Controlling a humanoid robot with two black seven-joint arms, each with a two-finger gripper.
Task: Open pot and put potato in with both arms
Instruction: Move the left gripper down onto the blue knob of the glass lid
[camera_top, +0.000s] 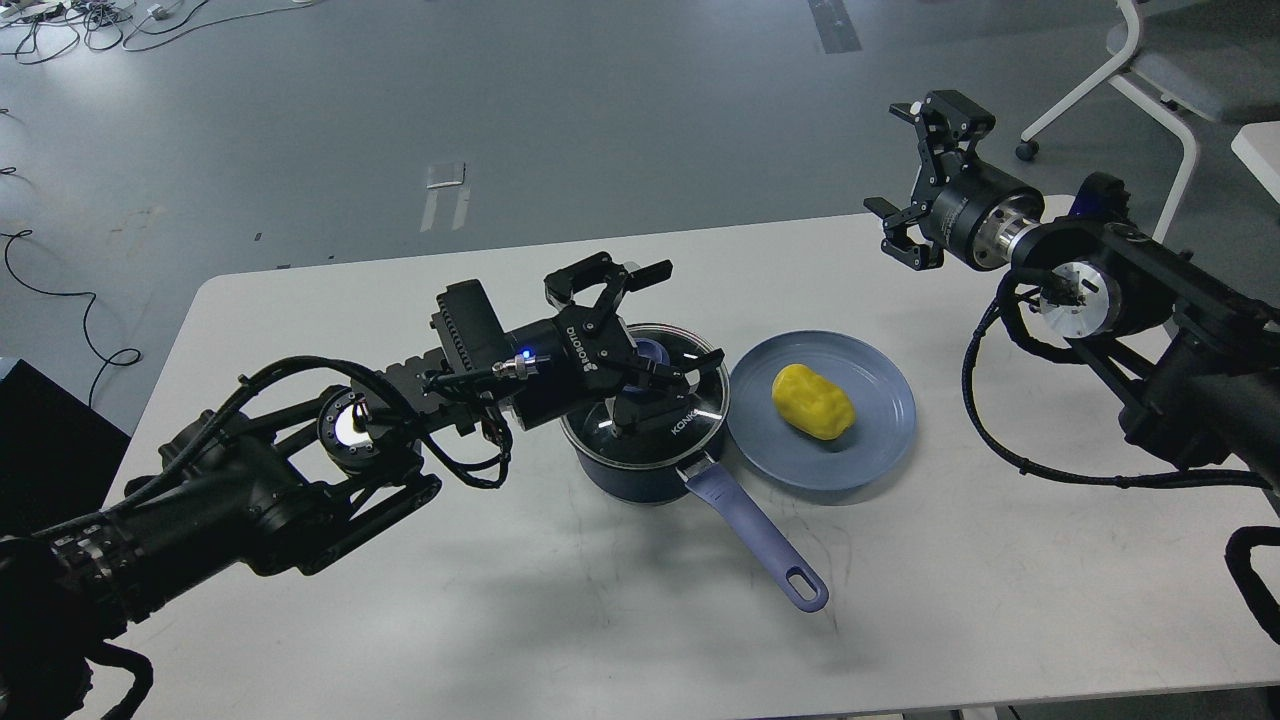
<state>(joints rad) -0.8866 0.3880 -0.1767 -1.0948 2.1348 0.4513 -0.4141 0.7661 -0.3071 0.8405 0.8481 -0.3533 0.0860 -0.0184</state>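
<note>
The glass lid spreads wide across the whole pot (632, 476), so my left gripper should next grab the narrow blue knob on top of the lid.
A dark blue pot (632, 476) with a purple handle (757, 537) stands mid-table under a glass lid (690, 412) with a purple knob (653, 351). A yellow potato (813, 400) lies on a blue plate (880, 440) just right of the pot. My left gripper (668, 328) is open and hangs low over the lid, its fingers on either side of the knob; I cannot tell if they touch it. My right gripper (912, 176) is open and empty, raised above the table's far right edge, well away from the potato.
A white chair (1160, 70) stands on the floor beyond the table's far right corner. A black box (40, 440) sits off the table's left edge. Cables (60, 25) lie on the floor at far left.
</note>
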